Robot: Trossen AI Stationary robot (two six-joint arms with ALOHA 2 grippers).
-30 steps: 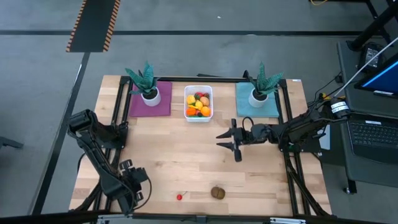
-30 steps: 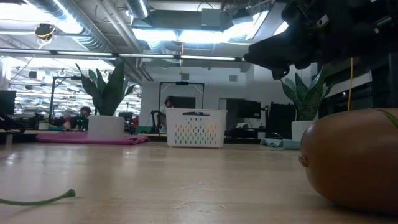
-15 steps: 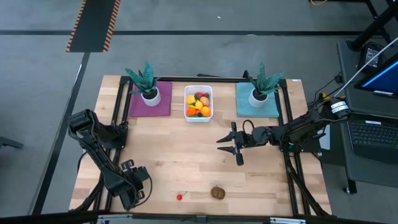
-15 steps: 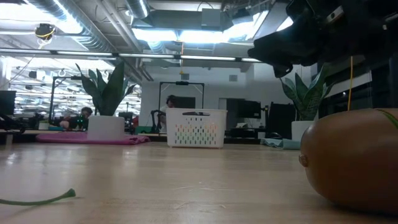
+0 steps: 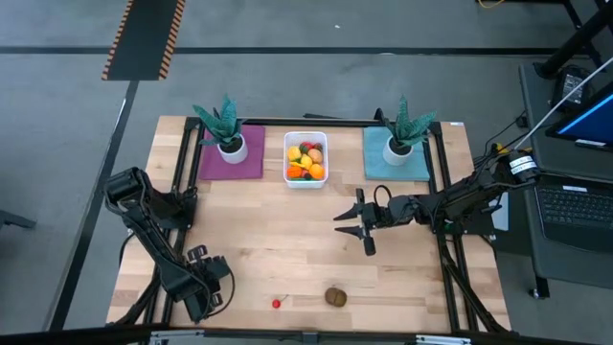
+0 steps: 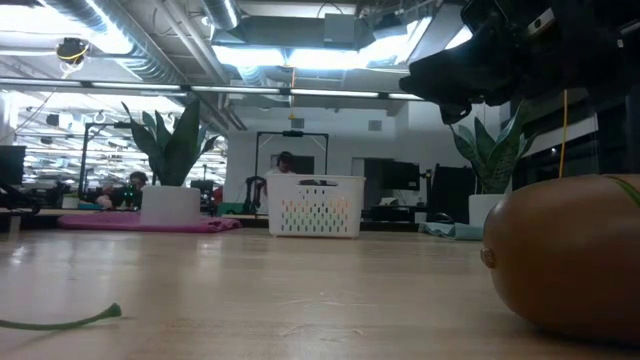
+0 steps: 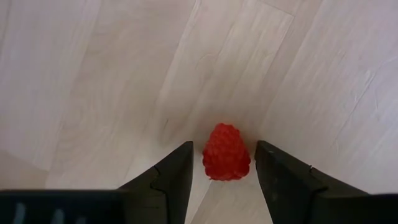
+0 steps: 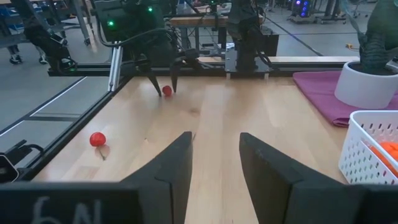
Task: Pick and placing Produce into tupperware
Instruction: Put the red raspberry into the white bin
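Observation:
My left gripper's fingers reach down beside the red berry (image 7: pixel 226 160), level with its sides, so it is now time to close on it.
The white tub (image 5: pixel 306 144) holds several toy fruits and stands at the far middle of the table; the low view shows it too (image 6: pixel 315 207). A red berry (image 7: pixel 226 160) lies on the wood between the fingers of my open left gripper (image 7: pixel 224 146), which hangs over the near left of the table (image 5: pixel 203 287); neither finger touches the berry. A brown kiwi (image 5: pixel 335 296) and a red cherry (image 5: pixel 277 304) lie near the near edge. My right gripper (image 5: pixel 352 225) hovers open above mid-table, right of centre, holding nothing.
Two teal plants in white pots stand on a purple mat (image 5: pixel 231 161) and a teal mat (image 5: pixel 396 163) either side of the tub. Black frame rails (image 5: pixel 442 192) run along the table's sides. In the low view the kiwi (image 6: pixel 570 260) looms close.
My right gripper has moved slightly toward the near edge and stays open. The fruits and the tub have not moved.

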